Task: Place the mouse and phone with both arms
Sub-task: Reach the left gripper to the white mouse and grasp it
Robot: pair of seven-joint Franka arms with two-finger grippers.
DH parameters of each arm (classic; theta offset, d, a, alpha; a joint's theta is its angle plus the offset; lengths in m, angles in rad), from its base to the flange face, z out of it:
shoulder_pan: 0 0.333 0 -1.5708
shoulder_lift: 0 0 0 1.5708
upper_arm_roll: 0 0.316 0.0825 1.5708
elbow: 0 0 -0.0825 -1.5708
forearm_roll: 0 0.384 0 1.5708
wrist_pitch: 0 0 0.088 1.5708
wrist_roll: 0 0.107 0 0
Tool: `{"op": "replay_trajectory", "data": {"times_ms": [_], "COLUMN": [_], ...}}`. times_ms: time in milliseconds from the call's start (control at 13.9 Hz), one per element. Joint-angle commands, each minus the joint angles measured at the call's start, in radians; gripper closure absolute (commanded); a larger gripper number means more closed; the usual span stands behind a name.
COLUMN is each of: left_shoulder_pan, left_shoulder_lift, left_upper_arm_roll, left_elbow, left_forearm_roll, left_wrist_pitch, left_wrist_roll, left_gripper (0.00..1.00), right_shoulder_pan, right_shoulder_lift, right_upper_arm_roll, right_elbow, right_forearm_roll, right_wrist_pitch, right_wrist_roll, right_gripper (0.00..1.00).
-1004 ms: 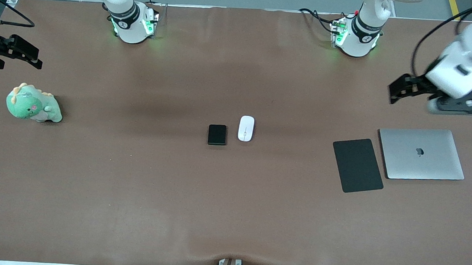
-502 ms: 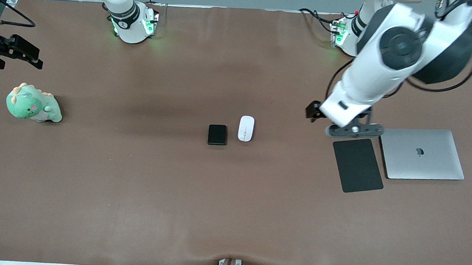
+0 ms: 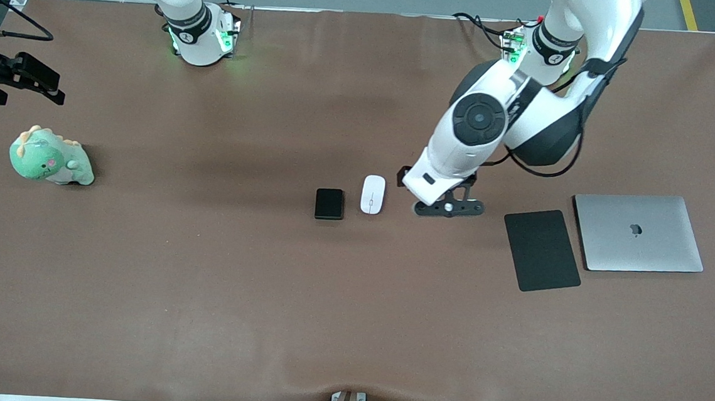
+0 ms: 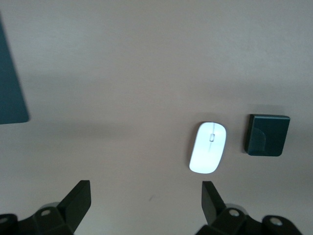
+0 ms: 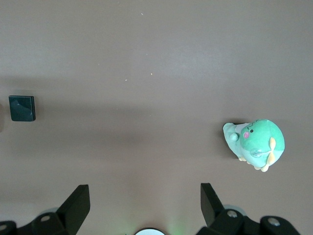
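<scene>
I should next grab the white mouse with my left gripper by the sides of its rear body [image 3: 372, 201]. Then I can place it on the black mouse pad [image 3: 542, 250].
The white mouse [image 3: 373, 194] lies at the table's middle, with the black phone [image 3: 329, 203] beside it toward the right arm's end. My left gripper [image 3: 405, 180] hangs over bare table just beside the mouse, toward the left arm's end. It is open and empty in the left wrist view [image 4: 145, 197], where the mouse [image 4: 208, 148] and phone [image 4: 266, 135] show ahead of the fingers. My right gripper [image 3: 55, 92] waits open and empty over the right arm's end of the table. The right wrist view [image 5: 144, 197] shows the phone [image 5: 22, 108] far off.
A flat black mouse pad [image 3: 541, 250] and a closed silver laptop [image 3: 638, 233] lie side by side toward the left arm's end. A green plush dinosaur [image 3: 51, 159] sits near the right gripper, nearer the front camera. The pad's corner [image 4: 10, 93] shows in the left wrist view.
The left arm has swung from above the laptop's end of the table in toward the middle and now hangs beside the mouse. The right arm has not moved.
</scene>
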Motion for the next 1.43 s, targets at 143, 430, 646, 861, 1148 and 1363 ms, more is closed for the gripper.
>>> {"op": "replay_trajectory", "data": {"times_ms": [143, 430, 646, 861, 1148, 1363], "left_shoulder_pan": [-0.076, -0.112, -0.133, -0.156, -0.162, -0.173], "left_shoulder_lift": [0.111, 0.219, 0.266, 0.283, 0.288, 0.314], "left_upper_arm_roll": [0.001, -0.001, -0.001, -0.001, -0.001, 0.002], "left_elbow": [0.016, 0.011, 0.008, -0.025, -0.105, -0.105], "left_forearm_roll": [0.079, 0.119, 0.139, 0.144, 0.145, 0.144], "left_wrist_pitch": [0.096, 0.197, 0.26, 0.325, 0.44, 0.481], "left_wrist_roll": [-0.023, -0.023, -0.016, -0.016, -0.014, -0.014], "left_gripper": [0.0, 0.0, 0.0, 0.0, 0.0, 0.0], "right_shoulder_pan": [-0.005, -0.005, 0.001, 0.03, 0.057, 0.097], "right_shoulder_lift": [0.018, 0.021, 0.051, 0.105, 0.125, 0.147], "right_upper_arm_roll": [0.004, 0.003, 0.003, 0.006, 0.006, 0.006], "right_elbow": [0.025, 0.025, 0.025, 0.025, 0.016, 0.011], "right_forearm_roll": [-0.002, -0.005, -0.011, -0.006, -0.002, 0.002], "right_wrist_pitch": [-0.006, -0.006, -0.004, -0.003, 0.045, 0.068], "right_wrist_roll": [-0.009, -0.012, -0.012, -0.01, -0.006, 0.005], "right_gripper": [0.0, 0.0, 0.0, 0.0, 0.0, 0.0]}}
